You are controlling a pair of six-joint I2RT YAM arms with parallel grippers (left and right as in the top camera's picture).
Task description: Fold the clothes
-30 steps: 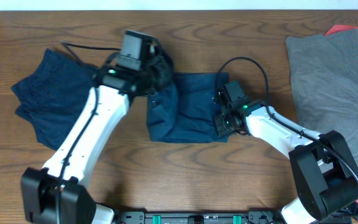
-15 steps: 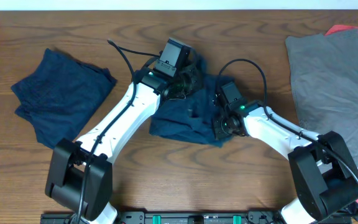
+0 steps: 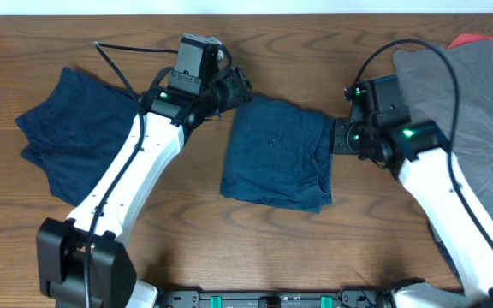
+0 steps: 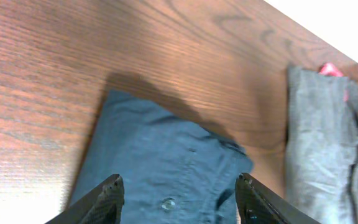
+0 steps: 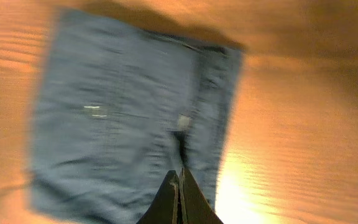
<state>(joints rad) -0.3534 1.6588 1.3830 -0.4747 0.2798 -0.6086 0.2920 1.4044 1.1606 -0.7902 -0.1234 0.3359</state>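
The folded navy shorts should go on top of the second garment, so my left gripper needs to grab their left edge point(image 3: 255, 103) point(image 4: 117, 101) next, with the layers together.
The navy shorts point(image 3: 276, 156) lie folded into a flat rectangle at the table's centre; they also fill the lower left wrist view point(image 4: 160, 165) and most of the right wrist view point(image 5: 123, 118). My left gripper point(image 3: 241, 87) hovers just off their far left corner, open, with nothing between its fingers point(image 4: 107, 198). My right gripper point(image 3: 336, 139) is at the shorts' right edge, shut and empty point(image 5: 180, 193).
A second dark navy garment point(image 3: 75, 133) lies folded at the left. A grey garment point(image 3: 456, 103) covers the right side, with red cloth point(image 3: 478, 40) behind it. The grey garment point(image 4: 325, 143) also shows in the left wrist view.
My left gripper opened, let go of the shorts and drew back to the left. My right arm pulled away to the right. The shorts now lie flat and folded.
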